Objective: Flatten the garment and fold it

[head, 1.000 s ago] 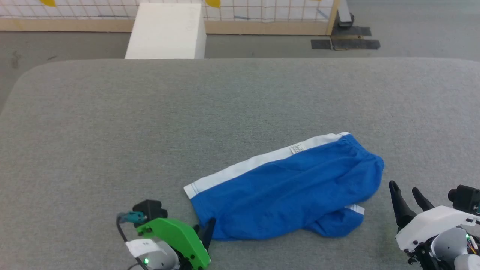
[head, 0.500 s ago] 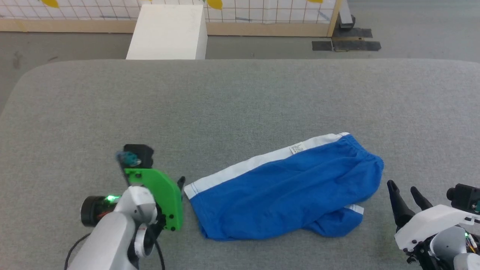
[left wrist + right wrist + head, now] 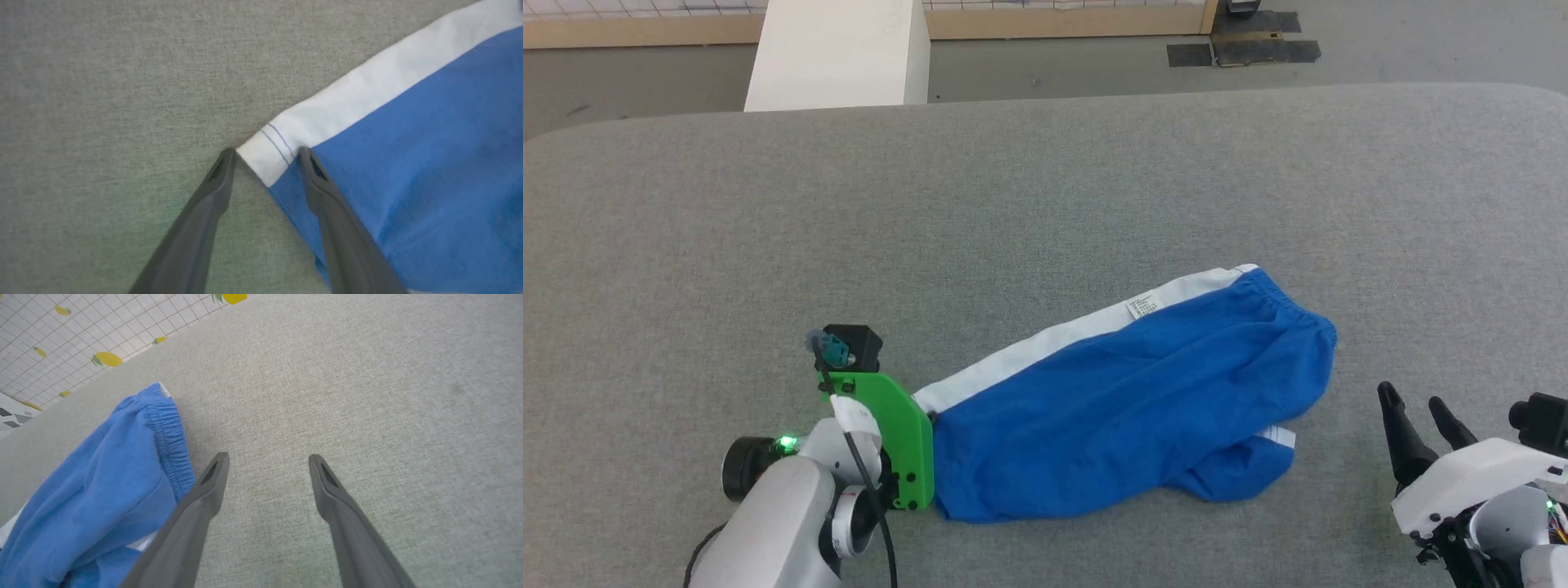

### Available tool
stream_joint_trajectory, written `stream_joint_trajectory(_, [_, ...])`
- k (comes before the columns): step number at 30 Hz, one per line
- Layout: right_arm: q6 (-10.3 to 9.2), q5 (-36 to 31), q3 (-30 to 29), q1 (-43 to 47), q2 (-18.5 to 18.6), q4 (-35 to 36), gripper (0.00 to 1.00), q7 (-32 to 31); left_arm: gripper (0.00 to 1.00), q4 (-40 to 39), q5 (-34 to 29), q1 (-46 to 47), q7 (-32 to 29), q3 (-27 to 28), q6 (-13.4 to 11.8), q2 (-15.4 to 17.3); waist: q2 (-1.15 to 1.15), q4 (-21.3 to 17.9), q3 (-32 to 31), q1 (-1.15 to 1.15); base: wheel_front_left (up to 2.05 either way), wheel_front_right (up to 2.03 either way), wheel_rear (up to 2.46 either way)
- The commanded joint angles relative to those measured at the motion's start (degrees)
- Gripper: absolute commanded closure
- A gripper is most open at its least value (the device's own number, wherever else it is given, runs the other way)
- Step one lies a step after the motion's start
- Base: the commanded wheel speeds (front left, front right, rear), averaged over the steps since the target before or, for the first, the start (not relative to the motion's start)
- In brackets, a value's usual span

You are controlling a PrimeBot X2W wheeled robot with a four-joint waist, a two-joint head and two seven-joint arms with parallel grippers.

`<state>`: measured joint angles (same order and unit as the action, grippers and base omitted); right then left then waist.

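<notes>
I need to stretch the garment (image 3: 1127, 408) flat, so next I should grab the white band by its end beside the garment's gathered edge (image 3: 1245, 269) with my right gripper.
The garment (image 3: 1127, 408), royal blue with a white band and a small white label (image 3: 1143, 307), lies loosely spread on the grey table, its near right part bunched. My left gripper (image 3: 267, 153) is open at the garment's left end. The white band's corner (image 3: 269, 157) lies between its fingers; in the head view its green mount (image 3: 907, 441) covers them. My right gripper (image 3: 1410, 400) stands open on bare table just right of the garment, nothing between its fingers (image 3: 212, 486). The garment's gathered edge (image 3: 171, 441) lies to their left.
The grey fabric-covered table (image 3: 1045, 204) stretches wide behind and to both sides of the garment. Beyond its far edge stand a white box (image 3: 837, 53) and a wooden rail, with dark mats (image 3: 1241, 53) on the floor.
My left gripper, already open, turned and moved toward the back, and now straddles the white band's corner. The head camera tilted down slightly. My right gripper stayed put.
</notes>
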<state>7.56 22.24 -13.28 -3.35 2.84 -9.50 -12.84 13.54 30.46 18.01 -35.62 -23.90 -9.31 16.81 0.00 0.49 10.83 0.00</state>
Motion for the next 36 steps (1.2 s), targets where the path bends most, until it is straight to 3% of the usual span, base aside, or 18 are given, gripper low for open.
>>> stream_joint_trajectory(1, [-0.08,0.0,-0.2,-0.7,0.0,0.1,0.0,0.3,1.0,0.8,0.6,0.3,0.1,-0.1,0.5,-0.6,0.0,0.2,0.1,0.0,0.0,0.0,0.0])
stream_joint_trajectory(3, [-0.08,-0.2,-0.2,-0.9,0.0,0.3,0.0,0.1,1.0,0.7,1.4,0.3,1.0,0.2,0.7,-1.2,0.0,0.5,0.1,0.0,0.0,0.0,0.0])
stream_joint_trajectory(6, [-0.08,-6.7,0.6,-7.4,0.4,5.6,0.0,-6.2,1.0,-2.6,3.4,-0.3,4.8,2.2,0.4,-3.0,0.0,1.6,0.6,0.0,0.0,0.0,0.0])
stream_joint_trajectory(9, [-0.08,-8.4,5.0,-13.3,2.7,6.5,0.0,-14.9,1.0,-5.2,4.0,-0.8,6.4,2.8,0.1,-3.8,0.0,2.2,1.3,0.0,0.0,0.0,0.0])
stream_joint_trajectory(13, [-0.08,-10.6,13.7,-21.8,8.3,2.3,0.0,-26.7,1.0,-8.3,4.1,-1.6,6.9,2.6,-0.4,-4.4,0.0,3.1,3.1,0.0,0.0,0.0,0.0])
stream_joint_trajectory(17, [-0.08,-11.0,21.9,-28.2,12.1,-4.0,0.0,-32.9,1.0,-10.5,3.9,-1.9,6.9,2.3,-1.0,-4.5,0.0,4.2,5.4,0.0,0.0,0.0,0.0])
stream_joint_trajectory(31, [-0.08,-6.4,39.7,-36.1,17.2,-16.6,0.0,-32.3,1.0,-12.5,4.1,-2.4,7.4,1.8,-2.0,-5.3,0.0,6.7,9.4,0.0,0.0,0.0,0.0])
stream_joint_trajectory(32, [-0.08,-5.8,40.4,-36.3,17.4,-17.1,0.25,-32.6,1.0,-12.5,4.2,-2.5,7.4,1.9,-2.1,-5.3,0.0,6.7,9.3,0.0,0.0,0.0,0.0])
stream_joint_trajectory(33, [-0.08,-4.9,41.0,-36.6,17.6,-17.6,0.72,-32.7,1.0,-12.5,4.3,-2.6,7.5,2.0,-2.1,-5.3,0.0,6.8,9.3,0.0,0.0,0.0,0.0])
stream_joint_trajectory(34, [-0.08,-4.3,41.4,-36.9,17.8,-17.8,1.0,-32.7,1.0,-12.4,4.4,-2.6,7.6,2.0,-2.1,-5.3,0.0,6.8,9.2,0.0,0.0,0.0,0.0])
stream_joint_trajectory(36, [-0.08,-2.8,42.1,-37.5,18.2,-18.1,1.0,-32.3,1.0,-12.3,4.8,-2.6,7.9,2.5,-2.1,-5.2,0.0,6.6,8.6,0.0,0.0,0.0,0.0])
